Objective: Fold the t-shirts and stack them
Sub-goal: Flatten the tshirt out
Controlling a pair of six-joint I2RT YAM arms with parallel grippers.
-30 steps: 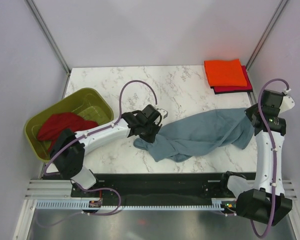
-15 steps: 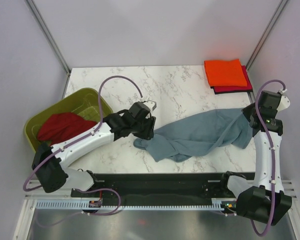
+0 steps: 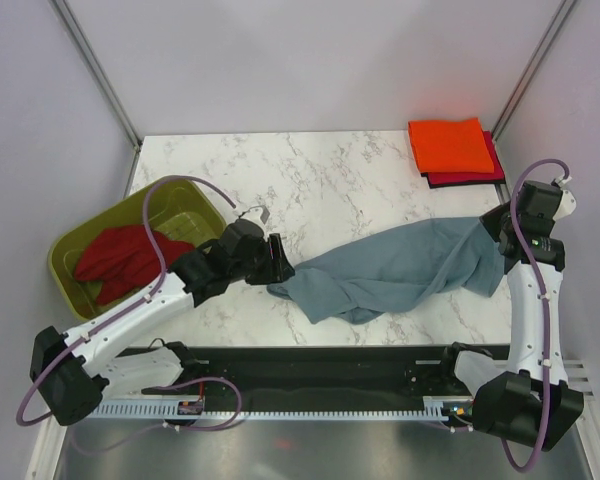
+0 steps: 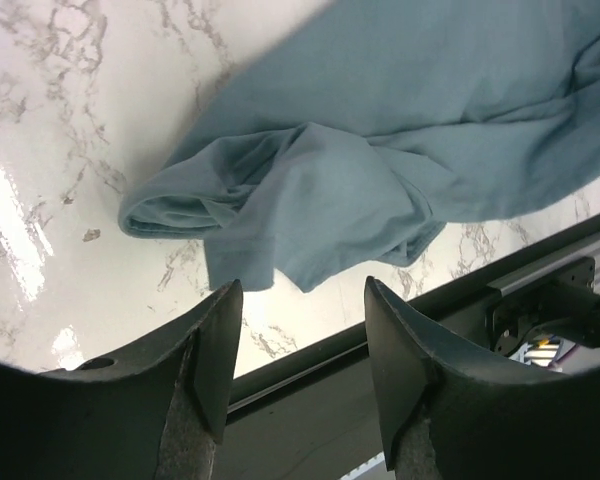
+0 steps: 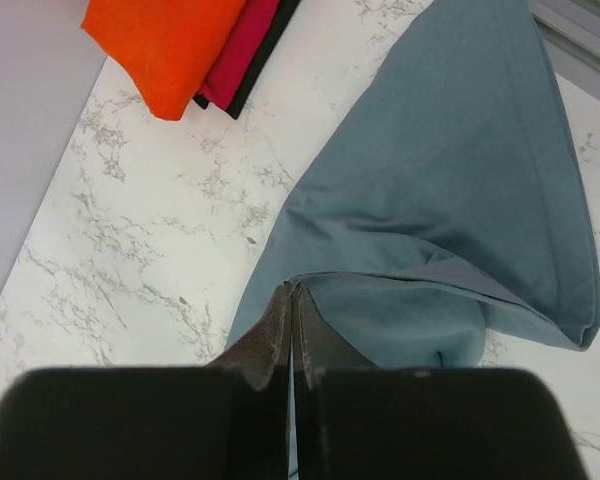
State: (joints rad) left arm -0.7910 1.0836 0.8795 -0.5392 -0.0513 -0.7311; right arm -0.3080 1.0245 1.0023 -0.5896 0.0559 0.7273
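Note:
My left gripper grabs the blue-grey t-shirt's bunched end [image 3: 291, 289] [image 4: 218, 222] next, opposite my right gripper, to spread the t-shirt flat for folding.
A slate blue-grey t-shirt [image 3: 400, 265] [image 4: 380, 130] [image 5: 450, 180] lies crumpled across the marble table from centre to right. My right gripper [image 3: 502, 235] [image 5: 292, 288] is shut on its right end, with a fold of cloth pinched between the fingertips. My left gripper [image 3: 275, 262] [image 4: 302, 300] is open and empty, just left of the shirt's bunched left end and not touching it. A folded bright orange t-shirt [image 3: 447, 145] [image 5: 160, 40] lies on a folded magenta-red one [image 3: 470, 178] [image 5: 242, 50] at the back right. A dark red t-shirt [image 3: 125, 255] sits bunched in the tub.
The olive-green plastic tub [image 3: 170, 197] stands at the left edge of the table, close to my left arm. A black rail [image 4: 400, 340] runs along the near table edge, just below the blue-grey shirt. Grey walls enclose the table on three sides.
My left gripper has opened, let go of the blue-grey shirt's left end and drawn back to the left. The right gripper has kept its hold and barely moved.

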